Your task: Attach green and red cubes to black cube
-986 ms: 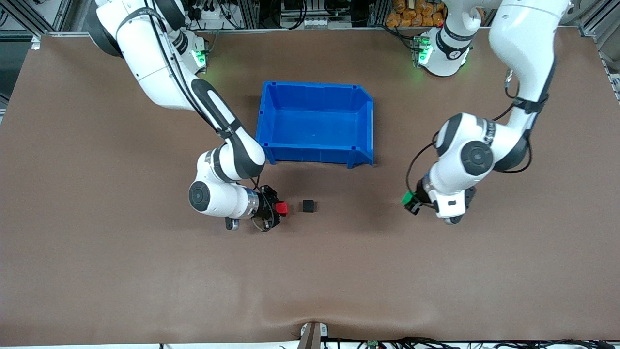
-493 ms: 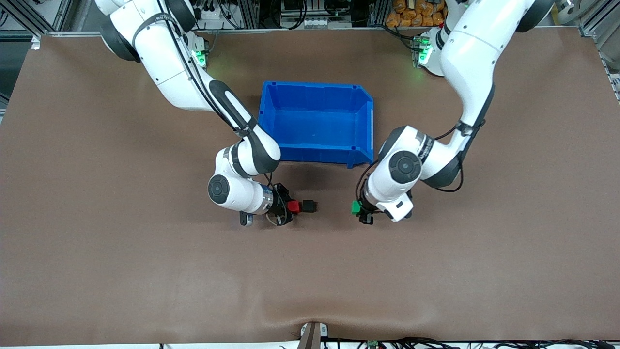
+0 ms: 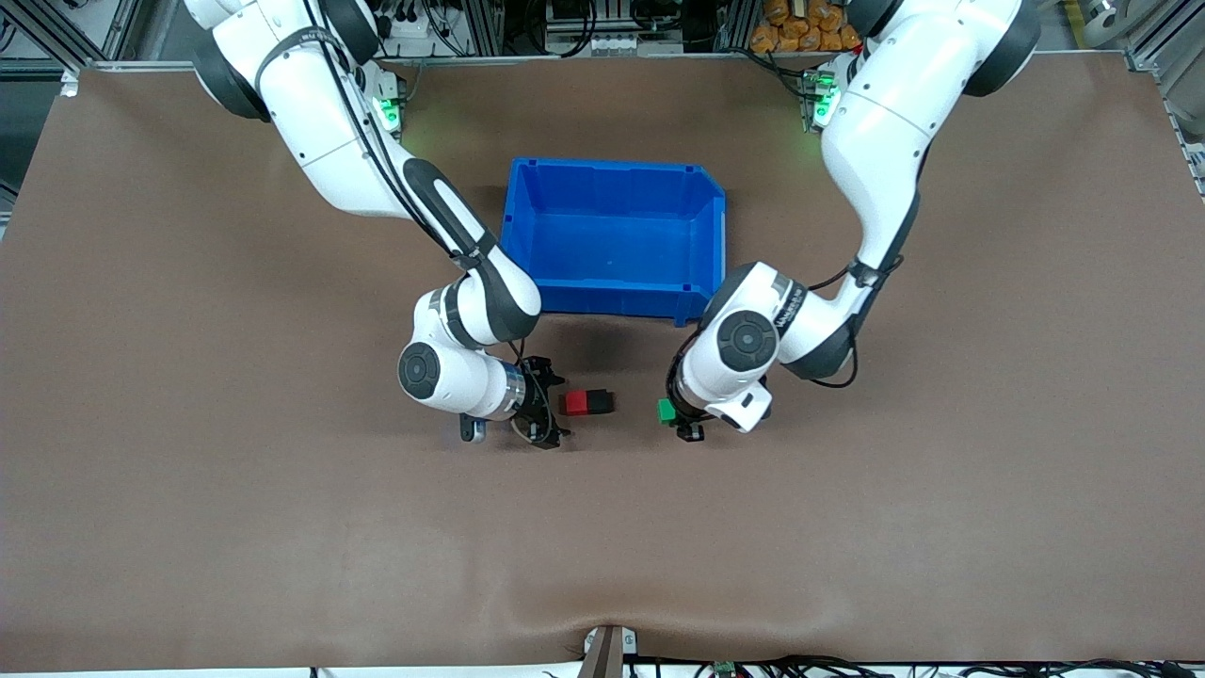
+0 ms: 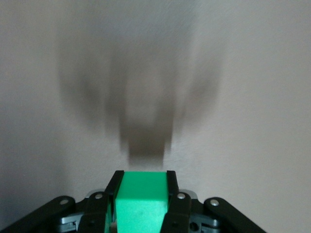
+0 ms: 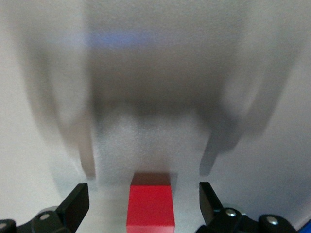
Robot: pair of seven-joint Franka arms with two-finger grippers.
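Observation:
The green cube is short of the black cube's side, so I need to move it toward that side before my left gripper lets it go.
The red cube (image 3: pixel 575 403) lies on the table, pressed against the black cube (image 3: pixel 601 402), both nearer the front camera than the blue bin. My right gripper (image 3: pixel 549 403) is open just beside the red cube on the right arm's side, fingers spread to either side of it and not touching; the red cube (image 5: pixel 150 206) shows between the fingers in the right wrist view. My left gripper (image 3: pixel 676 416) is shut on the green cube (image 3: pixel 666 411) and holds it low, a short gap from the black cube on the left arm's side. The green cube (image 4: pixel 141 201) fills the jaws in the left wrist view.
An open blue bin (image 3: pixel 617 299) stands on the brown table (image 3: pixel 282 546), farther from the front camera than the cubes. Both arms lean in over the table's middle.
My right gripper has opened, let go of the red cube against the black cube, and drawn back a little. My left gripper has carried the green cube closer to the black cube.

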